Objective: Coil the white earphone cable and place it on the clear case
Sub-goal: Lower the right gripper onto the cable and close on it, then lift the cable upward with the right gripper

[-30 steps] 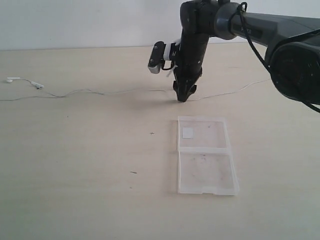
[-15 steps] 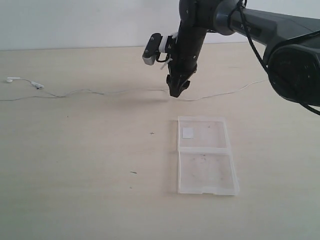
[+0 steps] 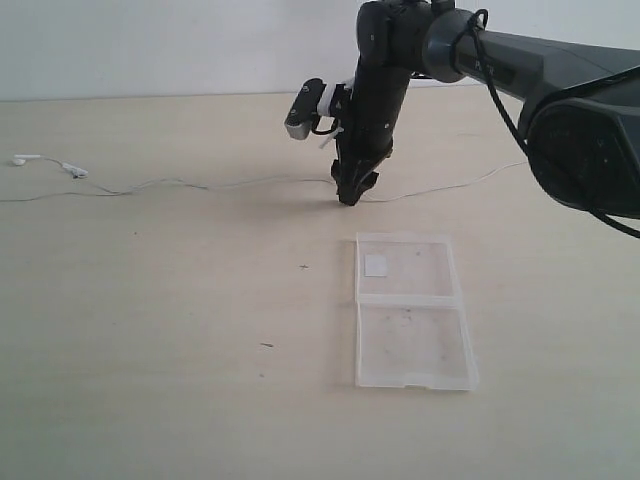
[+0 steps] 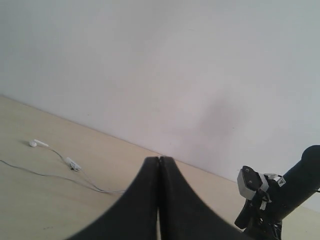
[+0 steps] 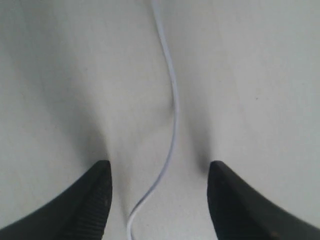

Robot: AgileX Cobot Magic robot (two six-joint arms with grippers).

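My fingers meet their shadows at the table, with one on each side of the cable. My right gripper should close, as it would catch the cable now.
The white earphone cable [image 3: 230, 184] lies stretched across the far part of the table, its two earbuds [image 3: 74, 171] at the far left. My right gripper [image 3: 349, 195] points straight down onto the cable near its middle. In the right wrist view the gripper [image 5: 159, 172] is open, and the cable [image 5: 172, 120] runs between its fingers without touching them. The clear case [image 3: 411, 310] lies open and flat nearer the camera, a white sticker [image 3: 376, 264] in its far half. My left gripper [image 4: 159, 162] is shut with nothing in it, and one earbud and the cable's inline remote [image 4: 38, 144] show beyond it.
The right arm [image 3: 520, 70] reaches in from the upper right over the table. A pale wall [image 3: 150, 45] backs the far table edge. A few small dark specks [image 3: 267, 345] lie on the wood left of the case.
My right gripper lifted and shifted left, then came back down onto the cable a little left of where it stood. The cable and case have not moved.
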